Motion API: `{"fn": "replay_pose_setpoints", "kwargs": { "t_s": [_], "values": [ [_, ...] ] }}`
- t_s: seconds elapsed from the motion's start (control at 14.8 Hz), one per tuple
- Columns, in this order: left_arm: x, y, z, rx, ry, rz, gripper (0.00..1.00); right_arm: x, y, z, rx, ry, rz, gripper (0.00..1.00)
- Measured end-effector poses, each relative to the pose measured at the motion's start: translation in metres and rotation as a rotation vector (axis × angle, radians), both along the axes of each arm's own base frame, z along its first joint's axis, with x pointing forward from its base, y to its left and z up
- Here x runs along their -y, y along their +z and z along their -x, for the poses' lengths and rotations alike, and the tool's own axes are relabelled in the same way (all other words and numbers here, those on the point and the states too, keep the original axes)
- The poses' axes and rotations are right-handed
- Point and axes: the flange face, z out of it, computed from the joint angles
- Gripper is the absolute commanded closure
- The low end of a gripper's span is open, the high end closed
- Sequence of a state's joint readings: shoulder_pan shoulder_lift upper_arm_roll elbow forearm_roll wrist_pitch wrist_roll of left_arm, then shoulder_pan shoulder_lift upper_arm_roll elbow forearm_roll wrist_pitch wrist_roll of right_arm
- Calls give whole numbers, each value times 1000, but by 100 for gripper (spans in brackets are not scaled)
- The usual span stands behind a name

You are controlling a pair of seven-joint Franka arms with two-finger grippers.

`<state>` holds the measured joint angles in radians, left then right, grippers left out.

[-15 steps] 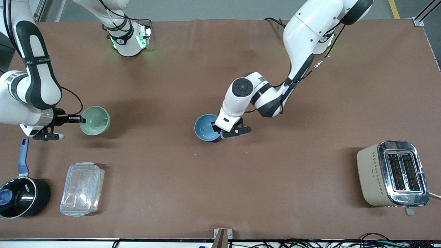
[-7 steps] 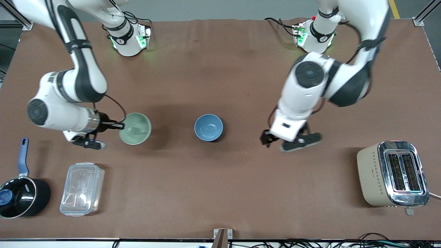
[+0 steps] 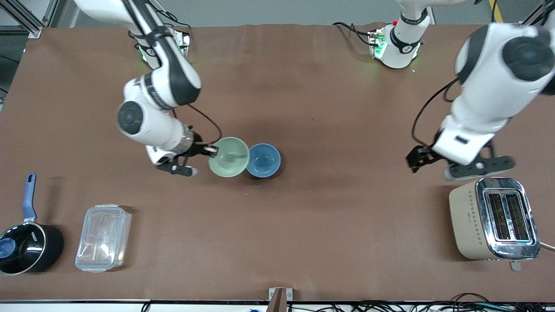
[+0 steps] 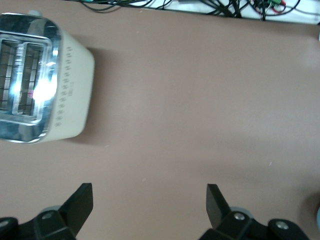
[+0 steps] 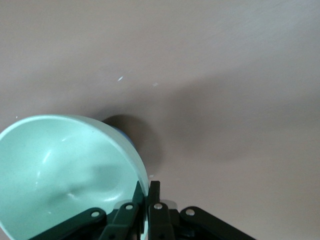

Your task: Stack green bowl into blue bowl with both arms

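Observation:
The green rim (image 3: 248, 155) hangs beside the blue opening (image 3: 265, 159), so my right gripper keeps hold of the green bowl for now. It should move about 7 cm across, toward the blue bowl, and lower about 10 cm first, then let go once the green bowl nests in the blue bowl.
My right gripper (image 3: 211, 150) is shut on the rim of the pale green bowl (image 3: 229, 157) and holds it in the air, overlapping the edge of the blue bowl (image 3: 263, 160) on the side toward the right arm's end. In the right wrist view the fingers (image 5: 154, 192) pinch the green bowl's (image 5: 60, 170) rim, and only a dark sliver of the blue bowl (image 5: 126, 136) shows past it. The blue bowl stands upright near the table's middle. My left gripper (image 3: 417, 159) is open and empty, up over bare table beside the toaster; its fingertips (image 4: 83, 196) stand wide apart.
A beige toaster (image 3: 494, 219) stands at the left arm's end near the front camera, also in the left wrist view (image 4: 42, 87). A clear lidded box (image 3: 103, 237) and a black saucepan with a blue handle (image 3: 24, 242) sit at the right arm's end.
My right arm carried the green bowl across the table to the blue bowl's edge. My left gripper let go of the blue bowl and swung away to beside the toaster.

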<state>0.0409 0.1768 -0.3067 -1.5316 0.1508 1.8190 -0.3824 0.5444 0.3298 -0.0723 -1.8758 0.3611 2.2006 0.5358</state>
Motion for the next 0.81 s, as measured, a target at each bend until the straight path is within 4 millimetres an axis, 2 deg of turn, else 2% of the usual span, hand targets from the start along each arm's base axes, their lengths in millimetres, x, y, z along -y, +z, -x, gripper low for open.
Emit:
{"fn": "replay_pose_setpoints", "kwargs": {
  "t_s": [0.14, 0.27, 0.47, 0.61, 0.81],
  "values": [
    [-34, 25, 12, -25, -44, 12, 0, -27, -25, 9, 4, 5, 7, 100],
    [-57, 45, 27, -49, -89, 22, 0, -42, -49, 14, 7, -4, -4, 100],
    [-62, 65, 45, -60, -109, 16, 0, -61, -71, 22, 18, -11, -15, 99],
    [-61, 68, 57, -91, -129, 6, 0, -71, -81, 29, 12, -4, -7, 98],
    [-69, 67, 67, -131, -150, 12, 0, -77, -94, 35, 16, 1, 1, 98]
  ]
}}
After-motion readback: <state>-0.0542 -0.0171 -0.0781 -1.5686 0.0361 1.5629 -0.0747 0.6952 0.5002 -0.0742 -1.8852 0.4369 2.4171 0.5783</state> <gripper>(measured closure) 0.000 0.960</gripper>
